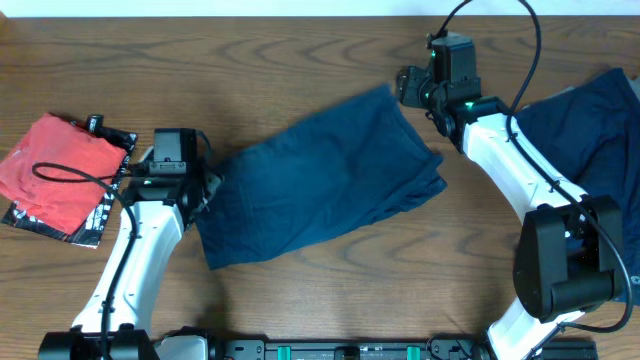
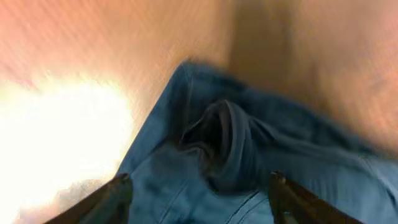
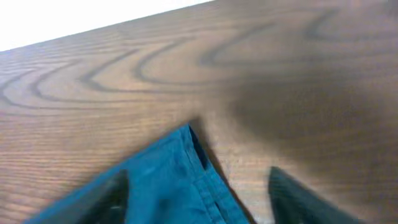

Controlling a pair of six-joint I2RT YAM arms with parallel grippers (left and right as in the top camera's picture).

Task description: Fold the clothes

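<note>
The navy shorts (image 1: 320, 180) have a bunched edge nearest the red cloth, and my left gripper will grab them there next. I will then fold that end of the shorts across.
Dark navy shorts (image 1: 320, 180) lie folded across the middle of the wooden table. My left gripper (image 1: 212, 185) is open at their left edge. In the left wrist view the fingers (image 2: 199, 186) straddle bunched navy cloth (image 2: 224, 143) without closing on it. My right gripper (image 1: 405, 88) is open over the shorts' far right corner. In the right wrist view that corner with its stitched hem (image 3: 186, 168) lies between the spread fingers (image 3: 199, 186). A second navy garment (image 1: 590, 130) lies at the right edge of the table.
A red cloth (image 1: 55, 165) lies on a dark patterned bag (image 1: 95, 225) at the far left. The right arm's base (image 1: 565, 260) stands at the front right, over part of the second garment. Black cables run from both arms.
</note>
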